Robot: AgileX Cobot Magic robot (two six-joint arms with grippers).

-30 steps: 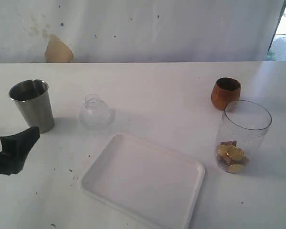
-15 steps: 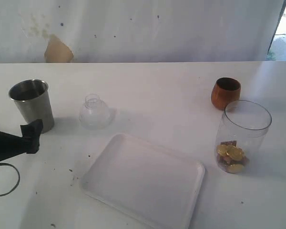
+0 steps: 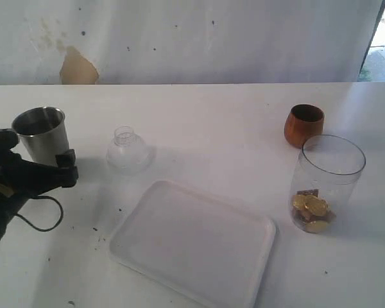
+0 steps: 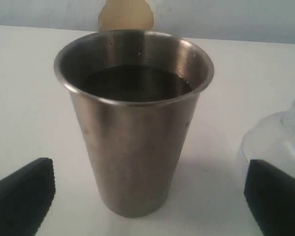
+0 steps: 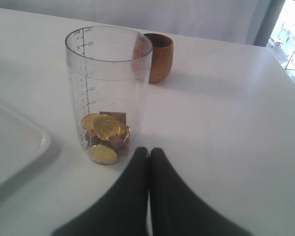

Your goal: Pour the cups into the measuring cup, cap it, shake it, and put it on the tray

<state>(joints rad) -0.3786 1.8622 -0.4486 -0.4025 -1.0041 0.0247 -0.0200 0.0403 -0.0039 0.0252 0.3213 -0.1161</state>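
Note:
Next, my left gripper grabs the steel tumbler by its lower part (image 3: 49,149), which leaves the steel tumbler's open rim (image 3: 38,117) free to pour into the measuring cup.
The steel tumbler (image 3: 40,128) (image 4: 135,118) stands upright at the left, dark inside. My left gripper (image 3: 35,157) (image 4: 150,196) is open, one finger on each side of the tumbler's lower part, not touching it. The clear measuring cup (image 3: 327,183) (image 5: 108,93) stands at the right with gold coins and brown pieces at its bottom. Just behind it is the brown wooden cup (image 3: 303,125) (image 5: 157,56). My right gripper (image 5: 148,150) is shut and empty, well in front of the measuring cup; the exterior view does not show it. The white tray (image 3: 192,240) lies in the middle front.
A small clear dome-shaped lid (image 3: 127,151) (image 4: 280,137) sits on the table just right of the tumbler, near my left gripper's finger. A corner of the tray (image 5: 14,142) lies beside the measuring cup. A wall runs behind the table.
My left gripper has come in from the table's left front edge toward the tumbler and now flanks it, still open. The right side has not changed.

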